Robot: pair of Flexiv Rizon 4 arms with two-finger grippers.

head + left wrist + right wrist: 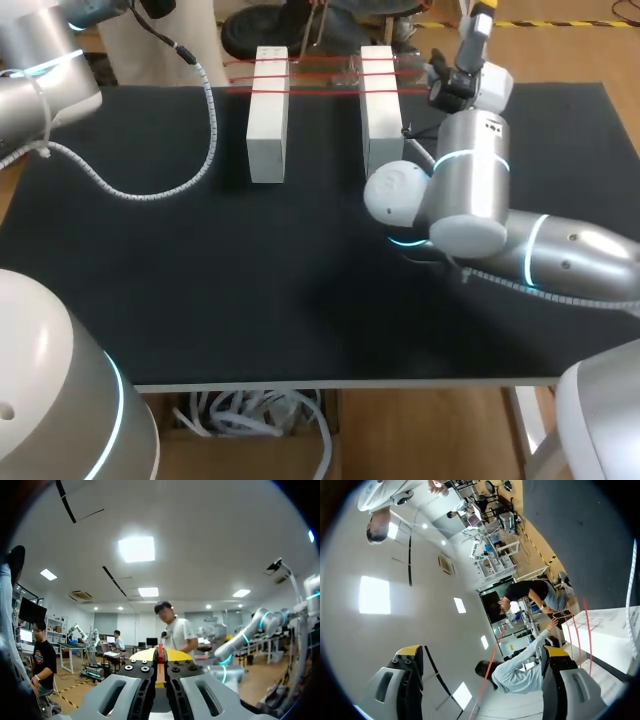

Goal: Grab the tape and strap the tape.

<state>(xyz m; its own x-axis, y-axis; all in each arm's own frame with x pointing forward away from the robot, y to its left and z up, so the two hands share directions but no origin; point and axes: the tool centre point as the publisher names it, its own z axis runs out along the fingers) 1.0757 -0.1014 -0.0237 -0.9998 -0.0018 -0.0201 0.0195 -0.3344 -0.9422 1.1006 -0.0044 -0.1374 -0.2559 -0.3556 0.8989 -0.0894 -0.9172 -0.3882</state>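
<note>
My right gripper grabs the red tape by its loose end (501, 633) next, to strap the white blocks.
Two white blocks (268, 112) (380, 108) stand side by side at the far middle of the black table (250, 300). Thin red tape strands (320, 72) run across their far ends. In the left wrist view my left gripper (160, 656) is shut, with a narrow strip of red tape (160, 652) pinched between its yellow tips; it points out into the room. My right gripper (482, 22) is raised beyond the right block. Its fingers stand wide open (482, 652), a red strand (490, 672) crosses between them untouched, and a white block (605, 630) lies beside it.
A white coiled cable (150, 190) from my left arm (45, 85) loops over the table's left part. My right arm's elbow (460, 200) hangs over the table just in front of the right block.
</note>
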